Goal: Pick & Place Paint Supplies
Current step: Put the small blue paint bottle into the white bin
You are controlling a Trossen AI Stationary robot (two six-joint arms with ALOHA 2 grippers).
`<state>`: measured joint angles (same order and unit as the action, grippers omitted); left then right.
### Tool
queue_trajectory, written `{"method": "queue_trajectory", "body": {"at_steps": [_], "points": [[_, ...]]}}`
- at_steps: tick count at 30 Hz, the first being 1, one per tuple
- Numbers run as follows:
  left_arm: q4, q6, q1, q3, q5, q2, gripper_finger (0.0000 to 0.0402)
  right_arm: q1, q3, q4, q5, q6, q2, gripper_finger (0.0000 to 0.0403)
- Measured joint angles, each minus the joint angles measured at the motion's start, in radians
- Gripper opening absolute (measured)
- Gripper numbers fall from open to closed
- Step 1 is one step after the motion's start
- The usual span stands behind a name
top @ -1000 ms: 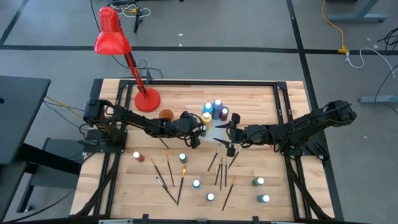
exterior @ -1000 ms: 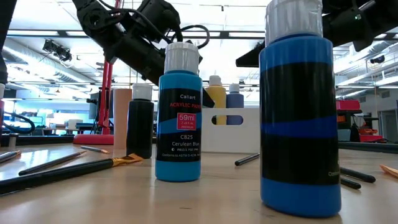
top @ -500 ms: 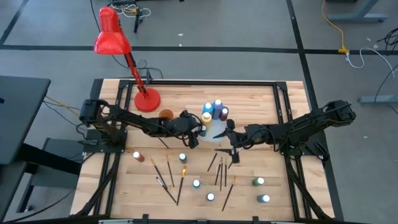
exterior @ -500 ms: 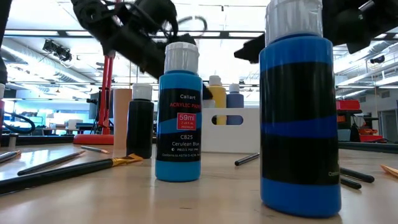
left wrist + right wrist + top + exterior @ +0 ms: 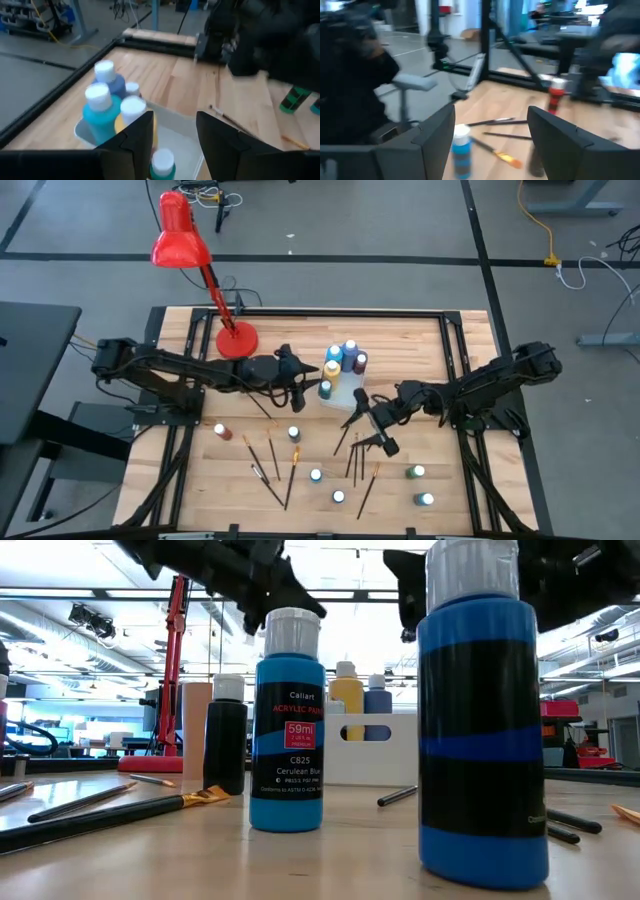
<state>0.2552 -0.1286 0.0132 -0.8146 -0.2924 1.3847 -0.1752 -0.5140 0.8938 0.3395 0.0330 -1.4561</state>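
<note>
The paint needs to be put away in the white bin point(image 5: 347, 387), so my right gripper will next grab the blue bottle by its white cap point(image 5: 339, 494).
A white bin point(image 5: 347, 387) near the table's middle holds several white-capped bottles point(image 5: 340, 358), blue, yellow and teal point(image 5: 102, 112). My left gripper point(image 5: 302, 378) hovers open just left of the bin; in its wrist view point(image 5: 175, 120) a green bottle point(image 5: 162, 165) stands upright in the bin below its fingers. My right gripper point(image 5: 365, 428) is open, above the brushes point(image 5: 355, 452) on the bin's near side. It looks past a blue bottle point(image 5: 461, 146) and a red-brown bottle point(image 5: 555, 98). More bottles point(image 5: 316, 476) and brushes point(image 5: 270, 465) are spread over the near half.
A red desk lamp point(image 5: 180, 242) stands by its round base point(image 5: 237, 340) at the far left of the table. Two green bottles point(image 5: 421, 485) stand near the right edge. In the low view, blue bottles point(image 5: 288, 730) and a black one point(image 5: 227, 735) stand close to the camera.
My left gripper has risen beside the bin, and a green bottle now shows in the bin's near left corner where it stood. My right gripper has moved from the bin's right side toward the near edge, over the brushes.
</note>
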Motion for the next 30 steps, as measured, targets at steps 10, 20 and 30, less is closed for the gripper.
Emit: {"method": "queue_trajectory", "body": {"at_steps": [10, 20, 30], "points": [[-0.040, 0.002, 0.000, 0.000, -0.002, -0.010, 0.0160, -0.092, -0.230, -0.152, 0.305, 0.009, -0.248, 0.0251], [-0.031, -0.080, -0.001, 0.000, -0.002, -0.009, 0.0160, -0.161, -0.361, -0.214, 0.291, 0.030, -0.413, 0.0251], [-0.019, -0.230, 0.006, 0.000, 0.000, -0.008, 0.0160, -0.209, -0.357, -0.263, 0.166, 0.067, -0.444, 0.0232]]}}
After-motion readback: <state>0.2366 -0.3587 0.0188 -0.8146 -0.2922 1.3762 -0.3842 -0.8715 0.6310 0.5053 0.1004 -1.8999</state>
